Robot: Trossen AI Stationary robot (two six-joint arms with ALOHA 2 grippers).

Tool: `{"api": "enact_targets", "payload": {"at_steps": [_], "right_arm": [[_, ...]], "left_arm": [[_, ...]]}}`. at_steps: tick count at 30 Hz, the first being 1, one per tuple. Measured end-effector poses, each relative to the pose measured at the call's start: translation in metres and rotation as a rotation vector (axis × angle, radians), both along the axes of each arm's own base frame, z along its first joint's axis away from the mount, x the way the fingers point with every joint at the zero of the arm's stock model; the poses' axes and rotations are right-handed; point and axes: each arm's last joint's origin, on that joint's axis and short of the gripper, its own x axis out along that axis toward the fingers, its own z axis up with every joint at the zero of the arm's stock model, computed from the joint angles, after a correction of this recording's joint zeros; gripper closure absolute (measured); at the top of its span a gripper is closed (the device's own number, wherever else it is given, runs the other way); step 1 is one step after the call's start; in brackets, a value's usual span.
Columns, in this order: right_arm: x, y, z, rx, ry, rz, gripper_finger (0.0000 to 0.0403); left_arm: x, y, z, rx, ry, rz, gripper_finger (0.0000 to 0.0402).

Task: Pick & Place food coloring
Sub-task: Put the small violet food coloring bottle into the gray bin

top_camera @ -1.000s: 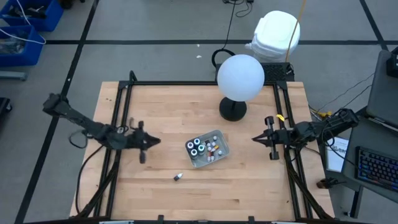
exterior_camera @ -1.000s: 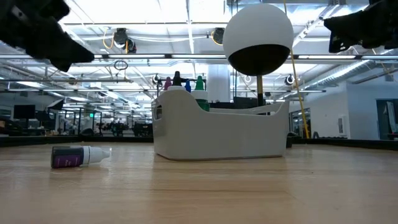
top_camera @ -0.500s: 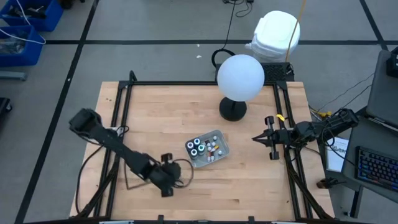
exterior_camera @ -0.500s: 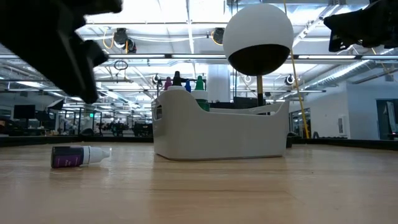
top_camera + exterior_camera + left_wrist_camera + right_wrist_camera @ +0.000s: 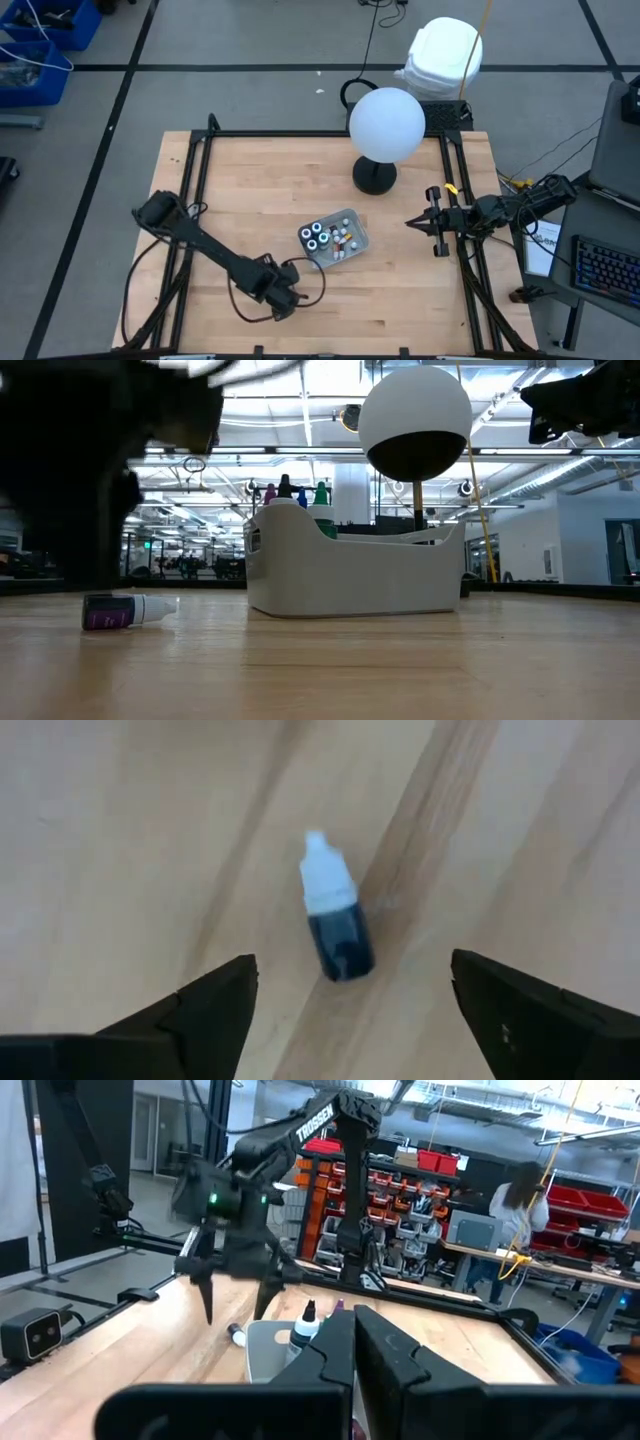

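Note:
I need to grab the bottle by its dark body [image 5: 341, 943] with my left gripper next, to pick and place the food coloring with the bottle's white cap [image 5: 327, 880] free.
A small food coloring bottle [image 5: 335, 925] with a dark body and a white cap lies on its side on the wooden table [image 5: 400, 290], near the front edge; the low view shows the bottle [image 5: 125, 610] too. My left gripper [image 5: 350, 975] hovers just above it, open and pointing down, one finger on each side and clear of it. In the high view this gripper [image 5: 284, 298] covers the bottle. More food coloring bottles stand in the white bin [image 5: 335, 240]. My right gripper [image 5: 412, 224] waits shut at the table's right side.
The white bin [image 5: 350, 570] stands mid-table, just right of and beyond the lying bottle. A lamp with a white globe [image 5: 387, 124] on a black base [image 5: 373, 177] stands at the far middle. Black rails [image 5: 195, 200] run along the table's edges. Bare wood lies around the bottle.
My left gripper has swung from the table's left side toward the near edge and the middle, coming down over the lying bottle. It has tipped from nearly level to pointing down. The bottle and my right arm have kept still.

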Motion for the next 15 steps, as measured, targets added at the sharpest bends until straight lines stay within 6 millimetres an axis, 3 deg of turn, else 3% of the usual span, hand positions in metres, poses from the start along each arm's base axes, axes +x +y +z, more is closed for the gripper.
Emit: {"api": "enact_targets", "payload": {"at_steps": [4,15], "right_arm": [[0.000,0.000,0.000,-0.003,-0.001,0.000,0.0402],[0.000,0.000,0.000,-0.001,-0.001,0.000,0.0402]], "left_arm": [[0.004,0.002,-0.014,0.011,0.037,-0.036,0.0066],[0.010,0.017,-0.015,0.055,0.048,-0.008,0.0067]]}}
